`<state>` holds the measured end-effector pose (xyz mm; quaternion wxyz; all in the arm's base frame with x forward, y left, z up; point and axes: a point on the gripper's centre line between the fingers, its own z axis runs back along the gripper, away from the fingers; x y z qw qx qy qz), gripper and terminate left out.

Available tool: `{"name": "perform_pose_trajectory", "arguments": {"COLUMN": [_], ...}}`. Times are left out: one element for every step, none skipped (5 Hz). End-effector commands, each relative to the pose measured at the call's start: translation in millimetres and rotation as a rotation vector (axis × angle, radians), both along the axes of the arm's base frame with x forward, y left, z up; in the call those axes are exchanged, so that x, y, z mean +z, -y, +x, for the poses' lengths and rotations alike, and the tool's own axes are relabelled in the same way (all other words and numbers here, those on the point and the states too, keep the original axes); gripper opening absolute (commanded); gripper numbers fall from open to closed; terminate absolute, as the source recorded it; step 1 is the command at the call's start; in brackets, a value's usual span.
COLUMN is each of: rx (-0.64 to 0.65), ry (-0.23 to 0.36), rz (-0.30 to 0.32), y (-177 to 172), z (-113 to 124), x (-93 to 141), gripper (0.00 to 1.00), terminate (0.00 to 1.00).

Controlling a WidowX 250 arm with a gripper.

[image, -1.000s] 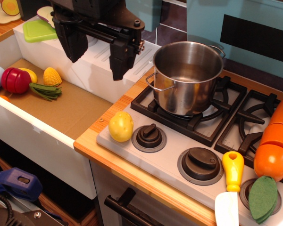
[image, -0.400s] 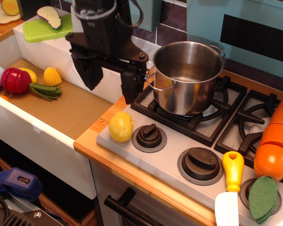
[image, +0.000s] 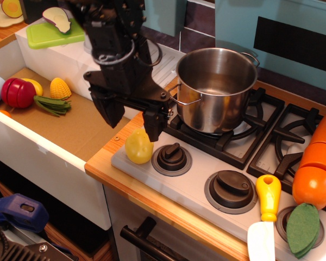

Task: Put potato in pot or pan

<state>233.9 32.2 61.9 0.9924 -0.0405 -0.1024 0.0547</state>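
Note:
The robot's gripper will put the pale-yellow potato in the steel pot, so it will next grab the potato by its rounded body.
The pale-yellow potato lies on the grey stove panel at its front left corner, next to a black knob. The shiny steel pot stands empty on the left rear burner, to the right and behind. My black gripper hangs open just above the potato, one finger to its left and the other finger over its top right, hiding part of it. Nothing is held.
Sink basin at left holds a corn cob, a red-yellow toy and green leaves. A yellow-handled knife, an orange carrot and a green leaf lie at front right. A green board with eggplant sits at the back left.
The gripper has come down and to the right, from above the sink wall to just over the potato. Jaws stay open. The potato and pot have not moved.

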Motion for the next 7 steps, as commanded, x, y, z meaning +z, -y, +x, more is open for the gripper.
{"name": "perform_pose_trajectory", "arguments": {"rx": [-0.004,-0.012,0.007,0.015,0.01,0.019,0.048], "ry": [0.009,0.021,0.018,0.02,0.016,-0.005,0.002], "rz": [-0.044,-0.069,-0.1,-0.101,-0.082,-0.031,0.116], "y": [-3.5,-4.4,-2.5,-1.4,-3.1,-5.7,-3.6], "z": [3.8,6.6,2.9,-2.3,-2.0,-1.0,-1.8], "x": [-10.8,-23.4,-32.9,-37.1,-30.7,-5.2,45.3], "gripper": [1.0,1.0,1.0,1.0,0.0,0.0,0.0], "terminate": [0.0,0.0,0.0,0.0,0.0,0.0,0.0]}}
